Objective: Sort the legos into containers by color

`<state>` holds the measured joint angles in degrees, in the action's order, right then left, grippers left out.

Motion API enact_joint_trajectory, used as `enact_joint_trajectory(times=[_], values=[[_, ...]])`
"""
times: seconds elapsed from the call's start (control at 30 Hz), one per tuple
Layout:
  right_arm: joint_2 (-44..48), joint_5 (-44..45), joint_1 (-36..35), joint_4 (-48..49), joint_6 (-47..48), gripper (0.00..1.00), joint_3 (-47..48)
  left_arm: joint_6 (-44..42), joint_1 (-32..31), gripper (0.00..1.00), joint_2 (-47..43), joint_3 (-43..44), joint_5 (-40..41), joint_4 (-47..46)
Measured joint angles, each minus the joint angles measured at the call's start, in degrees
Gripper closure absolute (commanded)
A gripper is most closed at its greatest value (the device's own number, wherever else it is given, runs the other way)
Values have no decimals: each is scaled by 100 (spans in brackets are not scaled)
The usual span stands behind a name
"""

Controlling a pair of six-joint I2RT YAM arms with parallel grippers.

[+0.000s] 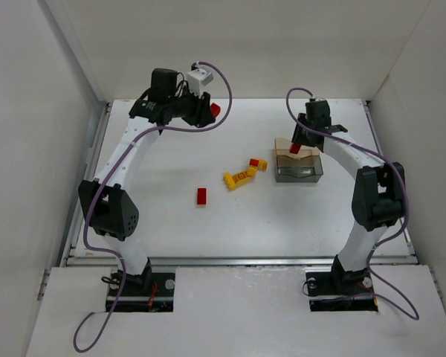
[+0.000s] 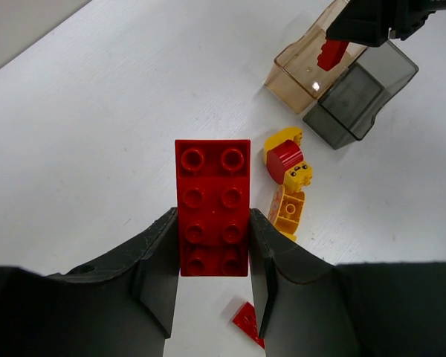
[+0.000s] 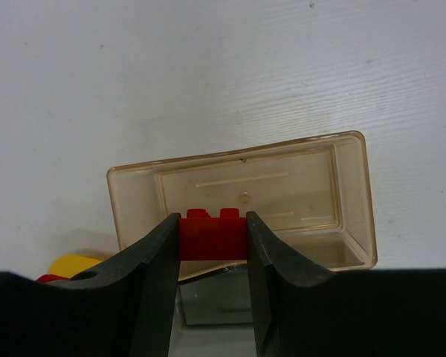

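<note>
I should open my right gripper now, because the small red lego is hanging inside the tan container's rim and would fall onto the container's empty flat bottom.
My left gripper (image 2: 213,222) is shut on a red eight-stud lego (image 2: 213,175), held high over the far left of the table (image 1: 215,110). My right gripper (image 3: 212,223) is shut on a small red lego (image 3: 212,242) just above the tan container (image 3: 297,190), which is empty. The grey container (image 1: 299,171) adjoins it on the near side. On the table lie a red lego (image 1: 201,195), a yellow lego (image 1: 238,178) and a small yellow-and-red cluster (image 1: 258,163).
White walls close in the table (image 1: 171,230) on the left, back and right. Both arm bases stand at the near edge. The loose legos lie mid-table, left of the containers.
</note>
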<state>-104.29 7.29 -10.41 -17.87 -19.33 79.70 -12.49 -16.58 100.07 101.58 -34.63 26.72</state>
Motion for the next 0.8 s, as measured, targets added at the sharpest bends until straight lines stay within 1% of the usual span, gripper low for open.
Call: enact_joint_trajectory(times=[0.03, 0.07, 0.1, 0.13, 0.17, 0.27, 0.3, 0.37, 0.6, 0.63, 0.73, 0.8], values=[[0, 17, 0, -4, -7, 95, -2, -9, -9, 100, 0, 0, 9, 4], [0, 35, 0, -2, -11, 71, -2, -24, -11, 100, 0, 0, 22, 13], [0, 48, 0, 2, -13, 63, -2, -37, -17, 100, 0, -7, 26, 17], [0, 55, 0, 4, -13, 60, -2, -50, -26, 100, 0, -15, 33, 15], [0, 66, 0, 2, -11, 50, -2, -57, -26, 100, 0, -33, 37, 13], [0, 63, 0, 4, -9, 35, -2, -66, -26, 100, 0, -74, 48, 28], [-2, 61, 0, 4, -11, 27, -2, -68, -35, 100, 0, -74, 55, 42], [-4, 57, 0, 2, -2, 23, -2, -74, -52, 100, 0, -74, 63, 44], [35, -31, 0, 0, 39, 21, -2, -175, -236, 100, 0, -74, 68, 76], [76, -44, 0, 0, 44, 20, -2, -214, -278, 100, 0, -74, 81, 76], [374, -87, 26, -11, 52, 19, -7, -337, -470, 100, 24, -74, 144, 37], [745, -70, 57, 37, 28, 19, -74, -378, -654, 100, 101, -74, 160, -116]])
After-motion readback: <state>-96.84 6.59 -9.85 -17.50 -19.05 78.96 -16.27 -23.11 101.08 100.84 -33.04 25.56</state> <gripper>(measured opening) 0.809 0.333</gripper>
